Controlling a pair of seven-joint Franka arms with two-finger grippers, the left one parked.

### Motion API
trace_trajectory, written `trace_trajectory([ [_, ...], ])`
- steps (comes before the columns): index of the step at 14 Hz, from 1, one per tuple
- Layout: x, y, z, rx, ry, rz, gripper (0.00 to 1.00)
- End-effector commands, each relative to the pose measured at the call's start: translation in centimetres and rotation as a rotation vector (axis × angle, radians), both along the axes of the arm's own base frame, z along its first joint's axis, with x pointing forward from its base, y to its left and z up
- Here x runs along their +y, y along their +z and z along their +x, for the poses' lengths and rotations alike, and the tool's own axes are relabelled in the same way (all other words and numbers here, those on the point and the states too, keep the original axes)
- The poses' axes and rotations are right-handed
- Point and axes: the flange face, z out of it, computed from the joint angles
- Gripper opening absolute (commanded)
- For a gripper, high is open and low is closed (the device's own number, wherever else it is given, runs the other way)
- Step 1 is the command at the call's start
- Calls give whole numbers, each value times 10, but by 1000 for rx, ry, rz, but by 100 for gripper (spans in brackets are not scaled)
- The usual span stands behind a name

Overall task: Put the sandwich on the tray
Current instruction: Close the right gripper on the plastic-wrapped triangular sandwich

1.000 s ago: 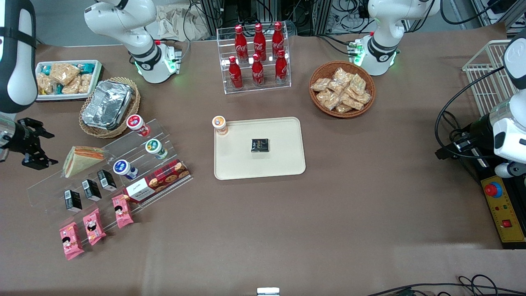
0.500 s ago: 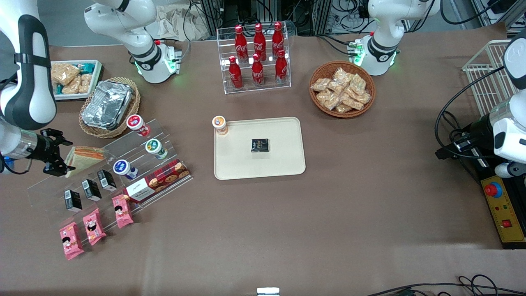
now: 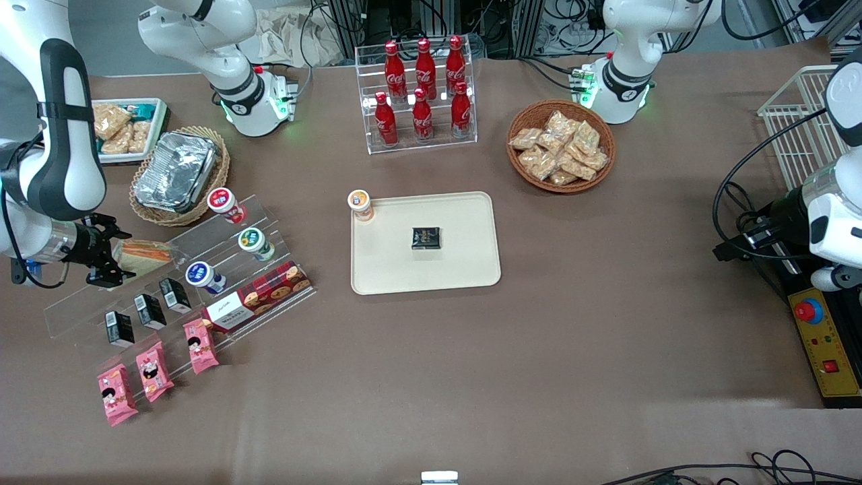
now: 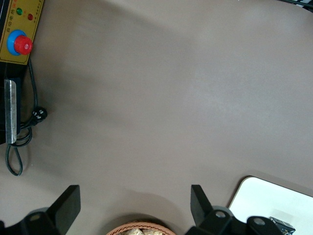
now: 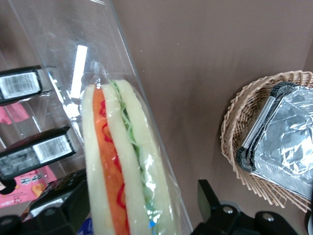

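My right gripper needs to grab the sandwich (image 5: 137,205) by its two bread sides next, so it can place the sandwich on the tray.
The sandwich (image 3: 147,252), a wrapped wedge of pale bread with orange and green filling, lies on the top step of a clear acrylic shelf (image 3: 81,303) toward the working arm's end of the table. My right gripper (image 3: 108,254) is open and straddles the sandwich's end. In the right wrist view the sandwich (image 5: 124,166) stands between the two black fingers of the gripper (image 5: 142,198), with a gap at one finger (image 5: 208,198). The cream tray (image 3: 465,269) lies at the table's middle and holds a small black packet (image 3: 426,238) and an orange-lidded cup (image 3: 361,204) at its corner.
The shelf also carries lidded cups (image 3: 250,242), black cartons (image 3: 149,310), pink packets (image 3: 153,370) and a cookie box (image 3: 259,296). A wicker basket with a foil container (image 3: 176,172) stands just past the sandwich. A cola bottle rack (image 3: 421,94) and a snack basket (image 3: 560,146) stand farther from the camera.
My right gripper has moved in from the working arm's end of the table toward the sandwich and now has its open fingers on either side of it. The sandwich has not moved.
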Motion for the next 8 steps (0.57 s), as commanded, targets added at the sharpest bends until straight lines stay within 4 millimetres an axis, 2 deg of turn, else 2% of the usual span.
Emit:
trace_trajectory([
  [1,-1,-1,-3,-22,28,22,14],
  [2,2,-2,0,-28,14,28,0],
  [3,10,-5,5,-38,-18,38,1],
  [5,6,-5,8,-63,-79,67,1],
  [8,8,9,7,-91,19,88,0],
])
